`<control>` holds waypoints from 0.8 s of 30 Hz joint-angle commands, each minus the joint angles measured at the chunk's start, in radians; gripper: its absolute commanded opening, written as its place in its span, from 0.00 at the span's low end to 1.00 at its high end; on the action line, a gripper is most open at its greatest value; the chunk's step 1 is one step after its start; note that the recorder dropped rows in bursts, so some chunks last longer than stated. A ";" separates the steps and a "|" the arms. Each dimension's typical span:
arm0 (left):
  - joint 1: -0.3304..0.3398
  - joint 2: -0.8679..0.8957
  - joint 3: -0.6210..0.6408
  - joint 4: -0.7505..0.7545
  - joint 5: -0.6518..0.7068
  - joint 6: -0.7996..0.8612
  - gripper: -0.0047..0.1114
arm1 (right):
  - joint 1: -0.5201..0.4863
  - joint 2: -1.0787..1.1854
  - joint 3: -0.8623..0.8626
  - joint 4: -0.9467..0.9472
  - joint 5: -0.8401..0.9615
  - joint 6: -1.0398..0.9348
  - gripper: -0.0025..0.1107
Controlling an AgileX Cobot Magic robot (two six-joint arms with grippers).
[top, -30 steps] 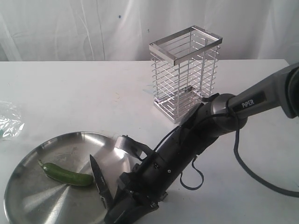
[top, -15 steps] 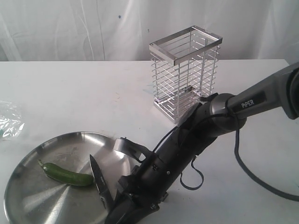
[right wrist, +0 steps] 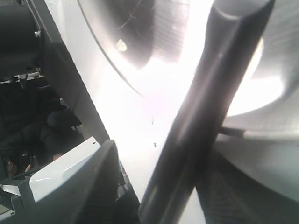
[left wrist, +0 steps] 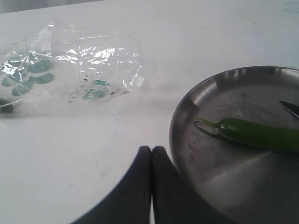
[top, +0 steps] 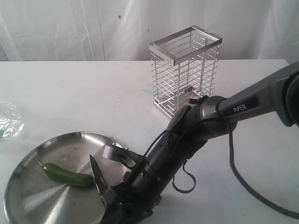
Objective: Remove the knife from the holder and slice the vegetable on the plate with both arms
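The robot's right gripper needs to close, as its open fingers are on either side of the black handle in the right wrist view.
The knife [top: 98, 181] lies with its dark blade over the right part of the steel plate [top: 28, 200], its tip close to the green vegetable [top: 66, 174]. My right gripper [top: 112, 207] is low at the plate's near right edge. In the right wrist view the jaws [right wrist: 163, 151] stand open around the black handle [right wrist: 210, 102], with a gap on one side. My left gripper [left wrist: 152, 150] is shut and empty, in the air above the table near the plate's rim [left wrist: 187, 107], with the vegetable [left wrist: 252, 133] beyond it. The wire holder [top: 185, 72] stands empty behind.
A crumpled clear plastic bag [left wrist: 70, 70] with green print lies on the table left of the plate, also at the left edge of the exterior view [top: 9, 119]. The right arm's black cable [top: 243, 177] loops over the table on the right.
The right arm's wrist has shifted left and down toward the plate's near edge. The knife blade and the vegetable have stayed put. The left gripper is unchanged.
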State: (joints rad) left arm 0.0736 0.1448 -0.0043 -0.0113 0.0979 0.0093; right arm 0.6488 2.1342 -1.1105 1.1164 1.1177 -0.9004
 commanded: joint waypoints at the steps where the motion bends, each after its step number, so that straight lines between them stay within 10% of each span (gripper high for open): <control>1: -0.005 -0.005 0.004 -0.002 0.001 -0.009 0.04 | 0.010 0.033 0.005 -0.024 -0.052 -0.007 0.40; 10: -0.005 -0.005 0.004 -0.002 0.001 -0.009 0.04 | 0.010 0.020 0.005 -0.015 -0.068 0.029 0.08; 24: -0.005 -0.005 0.004 -0.002 0.001 -0.009 0.04 | 0.010 -0.249 0.005 -0.289 -0.036 0.341 0.06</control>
State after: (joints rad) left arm 0.0736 0.1448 -0.0043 -0.0113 0.0979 0.0093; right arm 0.6601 1.9569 -1.1082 0.9107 1.0437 -0.6353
